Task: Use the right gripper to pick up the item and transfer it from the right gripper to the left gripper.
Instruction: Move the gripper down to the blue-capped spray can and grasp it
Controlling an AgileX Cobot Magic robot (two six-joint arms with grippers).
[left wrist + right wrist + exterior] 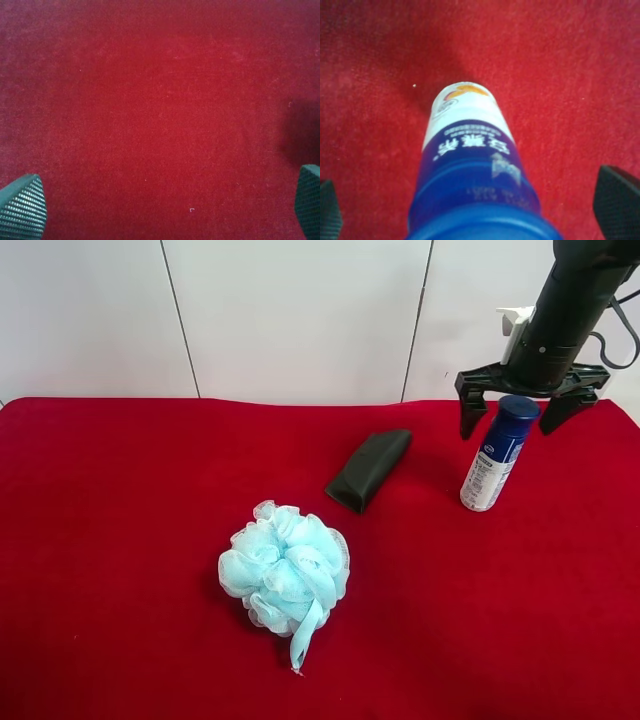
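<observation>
Both fingers of my right gripper are down past the dark blue cap [519, 409], on either side of the blue label [503, 444], so it should close on the spray can now.
The spray can [492, 465] stands upright on the red cloth at the right of the exterior high view, white body, blue label, dark blue cap. The right gripper [510, 425] hangs over it with black fingers splayed to either side of the cap, open, not touching it. In the right wrist view the can [470, 150] fills the middle, seen from above, and the right gripper [472, 210] shows only a black fingertip at each lower corner. The left gripper [165, 205] is open over bare red cloth [160, 100]. It is out of the exterior high view.
A black wedge-shaped case [368, 470] lies left of the can. A light-blue mesh bath puff [285, 575] sits in the middle of the red cloth [120, 540]. A white panelled wall stands behind the table.
</observation>
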